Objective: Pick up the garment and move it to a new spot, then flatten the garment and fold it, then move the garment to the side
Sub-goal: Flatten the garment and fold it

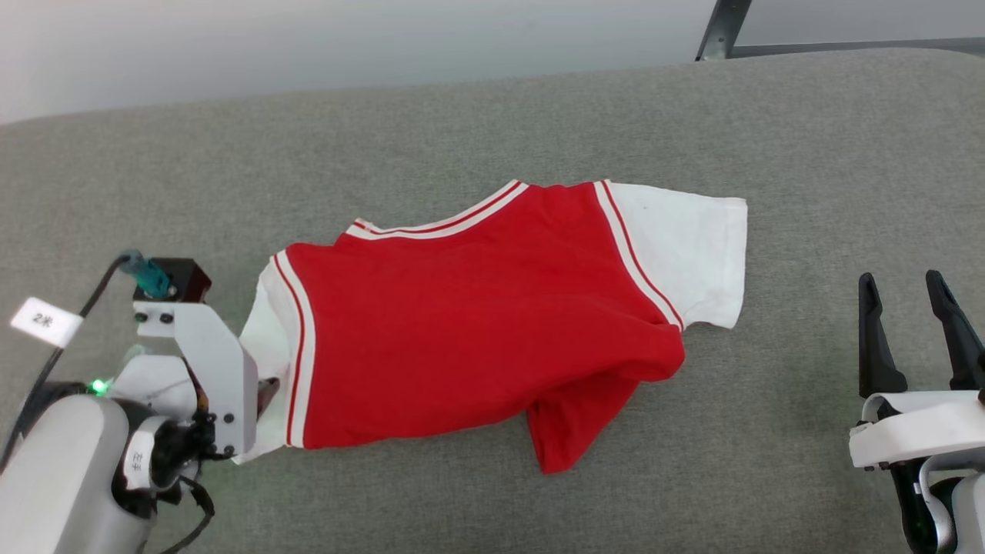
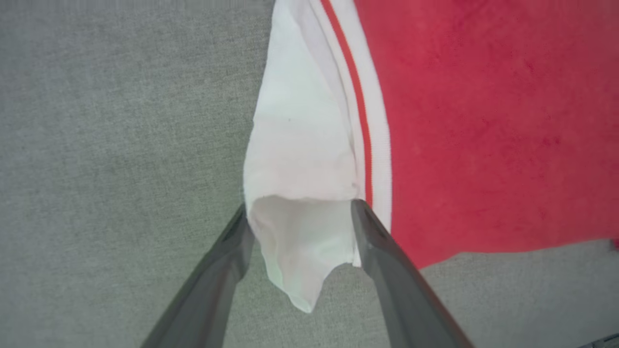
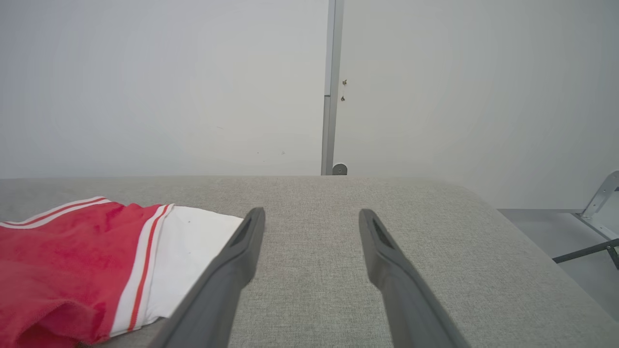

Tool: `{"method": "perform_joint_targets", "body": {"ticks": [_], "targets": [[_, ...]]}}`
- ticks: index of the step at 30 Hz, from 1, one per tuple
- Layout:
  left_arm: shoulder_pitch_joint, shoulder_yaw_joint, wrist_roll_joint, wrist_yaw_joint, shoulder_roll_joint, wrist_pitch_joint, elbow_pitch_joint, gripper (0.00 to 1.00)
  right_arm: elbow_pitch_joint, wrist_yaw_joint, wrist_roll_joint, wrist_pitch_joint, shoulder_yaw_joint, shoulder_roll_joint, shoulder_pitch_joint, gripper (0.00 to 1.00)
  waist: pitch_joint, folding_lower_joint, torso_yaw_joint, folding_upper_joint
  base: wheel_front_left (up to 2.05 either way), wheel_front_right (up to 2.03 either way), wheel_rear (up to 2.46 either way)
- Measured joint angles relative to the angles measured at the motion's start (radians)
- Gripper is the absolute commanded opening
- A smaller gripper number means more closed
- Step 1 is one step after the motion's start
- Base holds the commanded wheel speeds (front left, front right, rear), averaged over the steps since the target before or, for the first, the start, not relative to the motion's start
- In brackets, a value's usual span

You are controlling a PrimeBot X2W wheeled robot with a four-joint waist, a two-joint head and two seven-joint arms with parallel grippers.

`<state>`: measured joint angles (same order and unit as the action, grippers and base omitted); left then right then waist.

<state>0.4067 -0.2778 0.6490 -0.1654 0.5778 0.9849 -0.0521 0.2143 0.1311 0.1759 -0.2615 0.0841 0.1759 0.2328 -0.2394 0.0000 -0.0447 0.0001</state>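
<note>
I will pinch the garment by its sleeve edge (image 2: pixel 302 200) with my left gripper next. The white sleeve end is loose and open, while the red body is still rumpled and partly folded.
The garment (image 1: pixel 477 331), a red short-sleeved shirt with white sleeves and red-white stripe trim, lies spread across the grey surface (image 1: pixel 539 115), its lower hem bunched at the front right. My left gripper (image 1: pixel 265 392) is at the shirt's left sleeve. In the left wrist view the left gripper (image 2: pixel 300 208) stands open, and the white sleeve end of the garment (image 2: pixel 300 159) lies loose between the two fingers. My right gripper (image 1: pixel 902 277) is open and empty at the lower right, clear of the shirt. From the right wrist, the right gripper (image 3: pixel 312 212) hovers over bare fabric beside the garment's (image 3: pixel 63 251) white right sleeve.
The grey padded surface ends at a pale wall behind. A metal frame (image 1: pixel 723 31) stands beyond the far right corner. In the right wrist view a grey post (image 3: pixel 331 87) rises behind the surface, whose right edge drops to the floor near a metal bracket (image 3: pixel 599 203).
</note>
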Motion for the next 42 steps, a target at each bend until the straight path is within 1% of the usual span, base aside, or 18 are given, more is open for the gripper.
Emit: {"method": "perform_joint_targets", "body": {"ticks": [9, 11, 12, 13, 14, 15, 18, 20, 21, 23, 24, 25, 26, 27, 31, 35, 40, 42], "targets": [[0.049, -0.031, -0.037, 0.034, 0.015, -0.018, -0.084, 1.00, -0.001, 0.000, 0.001, 0.000, -0.004, -0.008, -0.015, 1.00, 0.005, 0.0000, -0.024, 0.0000, 0.00, 0.00, 0.00], [0.056, -0.031, -0.034, 0.035, 0.015, -0.019, -0.102, 0.91, 0.001, 0.000, 0.003, 0.000, -0.005, -0.008, -0.015, 1.00, 0.004, 0.0000, -0.028, 0.0000, 0.00, 0.00, 0.00], [0.060, -0.031, -0.034, 0.039, 0.015, -0.023, -0.111, 0.91, 0.002, 0.000, 0.003, 0.000, -0.006, -0.008, -0.015, 1.00, 0.004, 0.0000, -0.030, -0.0001, 0.00, 0.00, 0.00], [0.064, -0.031, -0.036, 0.039, 0.016, -0.027, -0.120, 0.98, 0.002, 0.000, 0.003, 0.000, -0.006, -0.008, -0.015, 1.00, 0.004, 0.0000, -0.032, -0.0001, 0.00, 0.00, 0.00], [0.066, -0.034, -0.042, 0.039, 0.021, -0.026, -0.129, 1.00, 0.002, 0.000, 0.003, 0.000, -0.006, -0.008, -0.016, 1.00, 0.003, 0.0000, -0.033, 0.0000, 0.00, 0.00, 0.00], [0.066, -0.035, -0.045, 0.038, 0.026, -0.021, -0.138, 0.98, 0.003, 0.000, 0.004, 0.000, -0.005, -0.008, -0.017, 1.00, 0.004, 0.0000, -0.034, 0.0000, 0.00, 0.00, 0.00], [0.066, -0.035, -0.040, 0.034, 0.026, -0.007, -0.162, 1.00, 0.005, 0.000, 0.006, 0.000, -0.004, -0.008, -0.018, 1.00, 0.009, 0.0000, -0.036, 0.0000, 0.00, 0.00, 0.00], [0.064, -0.036, -0.031, 0.030, 0.021, 0.010, -0.183, 0.91, 0.010, 0.000, 0.008, 0.000, -0.002, -0.007, -0.019, 1.00, 0.014, 0.0000, -0.037, 0.0000, 0.00, 0.00, 0.00], [0.063, -0.039, -0.027, 0.031, 0.021, 0.010, -0.188, 0.83, 0.012, 0.000, 0.009, 0.000, -0.003, -0.005, -0.019, 1.00, 0.016, 0.0000, -0.037, 0.0000, 0.00, 0.00, 0.00], [0.064, -0.027, -0.005, 0.024, 0.005, 0.011, -0.208, 0.46, 0.017, 0.000, 0.011, 0.000, -0.010, 0.003, -0.019, 1.00, 0.020, 0.0000, -0.035, 0.0000, 0.00, 0.00, 0.00], [0.063, -0.030, 0.001, 0.025, -0.001, 0.017, -0.221, 0.46, 0.020, 0.000, 0.012, 0.000, -0.015, 0.006, -0.019, 1.00, 0.022, 0.0000, -0.034, 0.0000, 0.00, 0.00, 0.00], [0.063, -0.032, 0.003, 0.026, -0.004, 0.021, -0.231, 0.29, 0.022, 0.000, 0.012, 0.000, -0.019, 0.009, -0.019, 1.00, 0.023, 0.0000, -0.033, -0.0001, 0.00, 0.00, 0.00], [0.064, -0.029, 0.012, 0.029, -0.007, 0.024, -0.243, 0.08, 0.025, 0.000, 0.013, 0.000, -0.024, 0.014, -0.019, 1.00, 0.024, 0.0000, -0.030, 0.0000, 0.00, 0.00, 0.00], [0.065, -0.022, 0.024, 0.025, -0.012, 0.026, -0.258, 0.00, 0.027, 0.000, 0.014, 0.002, -0.031, 0.022, -0.018, 1.00, 0.025, 0.0000, -0.028, 0.0000, 0.00, 0.00, 0.00], [0.086, -0.014, 0.041, 0.031, -0.030, 0.016, -0.298, 0.00, 0.024, 0.000, 0.044, 0.035, -0.070, 0.051, 0.006, 1.00, 0.022, 0.0000, -0.020, 0.0000, 0.00, 0.00, 0.00], [0.106, -0.016, 0.045, 0.044, -0.046, -0.009, -0.325, 0.00, 0.013, 0.000, 0.086, 0.114, -0.129, 0.100, 0.069, 1.00, 0.017, 0.0000, -0.010, -0.0001, 0.00, 0.00, 0.00], [0.139, -0.025, 0.045, 0.051, -0.073, -0.036, -0.352, 0.00, 0.033, 0.000, 0.187, 0.299, -0.204, 0.174, 0.184, 1.00, 0.008, 0.0000, 0.008, 0.0000, 0.00, 0.00, 0.00], [0.156, -0.032, 0.045, 0.053, -0.087, -0.043, -0.362, 0.00, 0.056, 0.000, 0.200, 0.375, -0.239, 0.211, 0.236, 1.00, 0.003, 0.0000, 0.019, 0.0000, 0.00, 0.00, 0.00]]}}
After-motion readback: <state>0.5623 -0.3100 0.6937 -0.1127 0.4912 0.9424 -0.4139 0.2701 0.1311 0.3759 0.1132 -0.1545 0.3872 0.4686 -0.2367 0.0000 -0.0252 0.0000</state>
